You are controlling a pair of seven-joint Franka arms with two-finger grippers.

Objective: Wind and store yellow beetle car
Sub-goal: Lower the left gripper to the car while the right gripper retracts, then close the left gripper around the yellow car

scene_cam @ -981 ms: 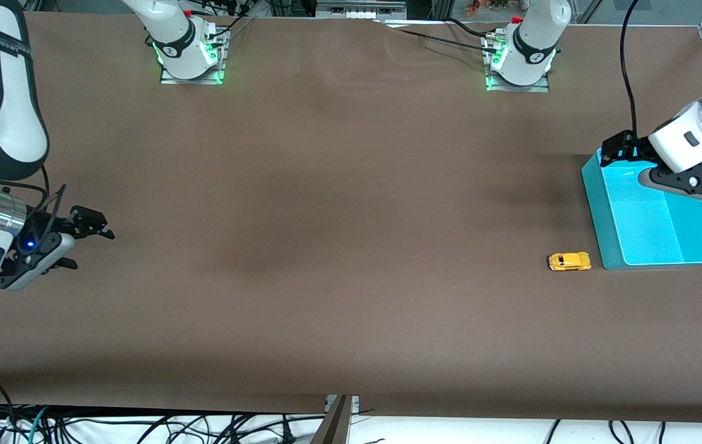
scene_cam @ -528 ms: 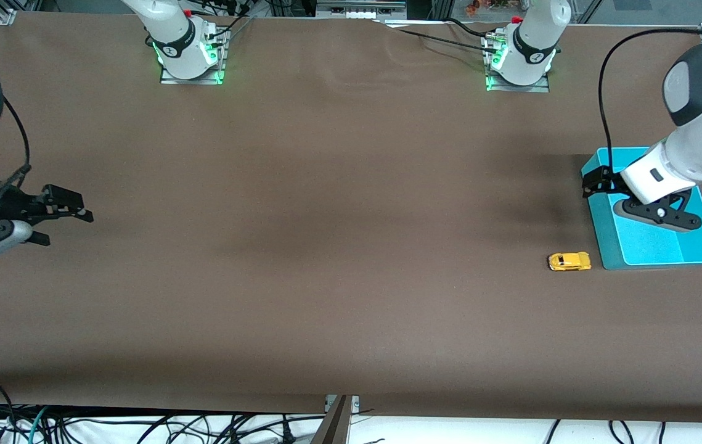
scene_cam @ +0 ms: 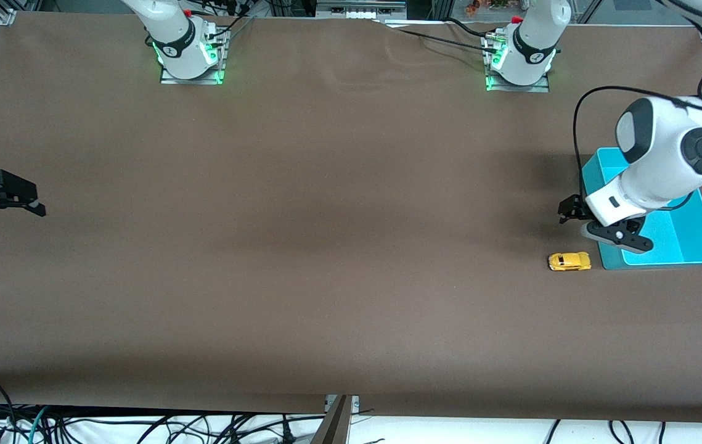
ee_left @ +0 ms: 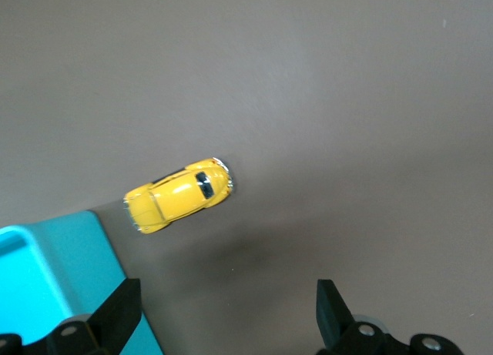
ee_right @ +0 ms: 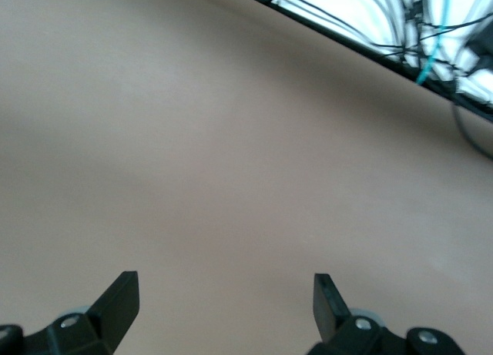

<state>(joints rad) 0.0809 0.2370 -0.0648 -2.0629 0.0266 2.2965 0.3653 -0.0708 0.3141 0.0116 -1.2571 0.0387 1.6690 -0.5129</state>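
Observation:
The yellow beetle car [scene_cam: 569, 261] is to be stored in the cyan bin [scene_cam: 699, 237], so my left gripper will grab the car by its two long sides next.
The yellow beetle car [scene_cam: 569, 261] [ee_left: 179, 195] stands on its wheels on the brown table, just beside the cyan bin's [scene_cam: 699, 237] [ee_left: 42, 274] corner nearest the front camera. My left gripper [scene_cam: 571, 211] [ee_left: 226, 310] hangs open and empty over the table next to that edge of the bin, close to the car without touching it. At the right arm's end of the table my right gripper [scene_cam: 13, 222] [ee_right: 225, 295] is open over bare table with nothing between its fingers.
The left arm's white wrist covers part of the bin. What shows of the bin's inside holds nothing. Both arm bases [scene_cam: 189, 52] [scene_cam: 520, 58] stand along the table's edge farthest from the front camera. Cables [scene_cam: 141, 425] hang below the edge nearest it.
The left arm has swung down from above the bin but is still well above the table, by the bin's edge near the car. The right arm has drawn back toward its end of the table.

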